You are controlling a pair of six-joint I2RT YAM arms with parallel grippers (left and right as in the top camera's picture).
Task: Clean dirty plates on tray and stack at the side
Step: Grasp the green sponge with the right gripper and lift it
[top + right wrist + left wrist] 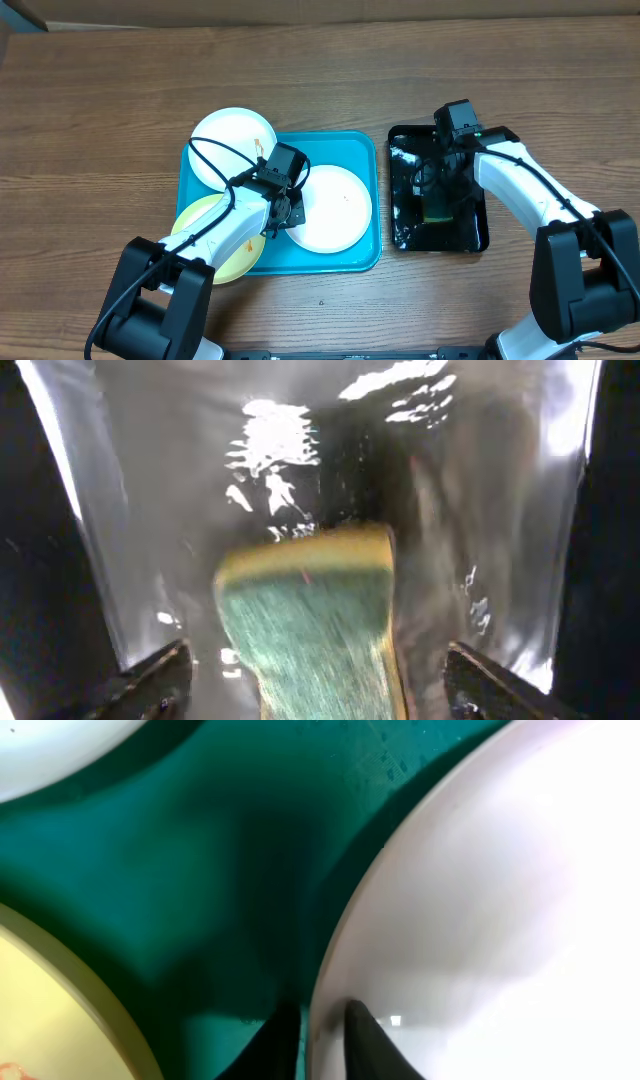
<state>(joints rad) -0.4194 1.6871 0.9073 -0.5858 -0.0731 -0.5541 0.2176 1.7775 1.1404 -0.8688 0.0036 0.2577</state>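
The plate has to be cleaned with the sponge's bottom side, which should stay free, so I need to grip the green and yellow sponge (437, 209) (318, 648) next with my right gripper, from above and across its long sides.
The turquoise tray (350, 255) holds three plates. One white plate (233, 138) lies at its back left corner over the rim, and a pale yellow-green plate (205, 228) lies at the front left. A second white plate (335, 210) lies on the right half. My left gripper (287, 208) is shut on this plate's left rim. In the left wrist view one finger is on the tray (200, 850) and one on the plate (480, 900), pinching the rim between them (322, 1040). My right gripper (438, 185) is open, low over the sponge (437, 208).
A glossy black tray (470, 238), wet, stands right of the turquoise tray. In the right wrist view the green and yellow sponge (310, 620) lies in it between my open fingers (320, 685). Wooden table lies all around.
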